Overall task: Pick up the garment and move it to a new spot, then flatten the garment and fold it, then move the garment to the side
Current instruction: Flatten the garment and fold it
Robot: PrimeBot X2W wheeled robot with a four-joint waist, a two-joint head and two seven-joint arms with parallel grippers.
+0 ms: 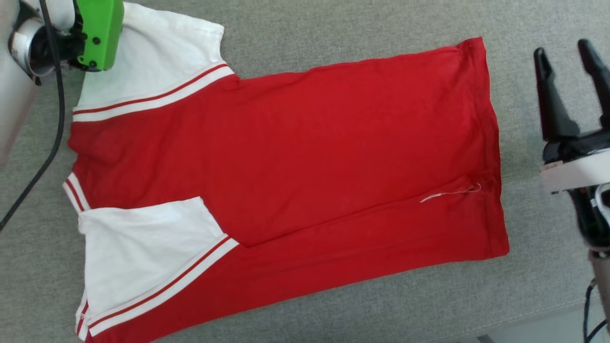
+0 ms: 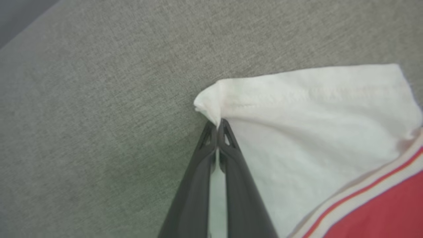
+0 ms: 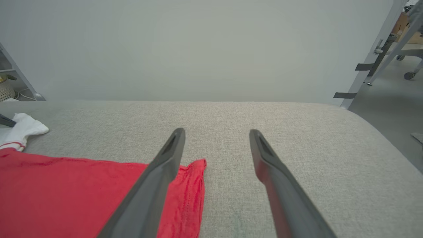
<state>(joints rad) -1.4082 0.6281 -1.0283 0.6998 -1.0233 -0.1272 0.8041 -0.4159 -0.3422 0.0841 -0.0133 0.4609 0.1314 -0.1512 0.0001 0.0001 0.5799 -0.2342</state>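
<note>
My right gripper grabs the garment by its red hem corner [image 1: 475, 43] next, since that corner peaks up while the garment's red body [image 1: 343, 134] lies flat.
The garment [image 1: 305, 157], a red shirt with white sleeves and striped trim, lies flat on the grey padded surface [image 1: 333, 28], collar end to the left and hem to the right. Its near sleeve [image 1: 143, 247] is folded in over the red body. In the left wrist view my left gripper [image 2: 218, 124] is shut on the outer corner of the far white sleeve [image 2: 314, 115], which bunches at the fingertips. From the head view, the green wrist housing [image 1: 97, 33] covers that corner. My right gripper [image 1: 563, 50] stands open over bare cushion beside the hem, its fingers [image 3: 165, 165] holding nothing.
A black cable [image 1: 47, 143] hangs along the left arm. The cushion's front edge [image 1: 524, 328] runs at the lower right. In the right wrist view a pale wall [image 3: 198, 49] rises behind the cushion, with metal stand legs [image 3: 380, 56] on the floor to the right.
</note>
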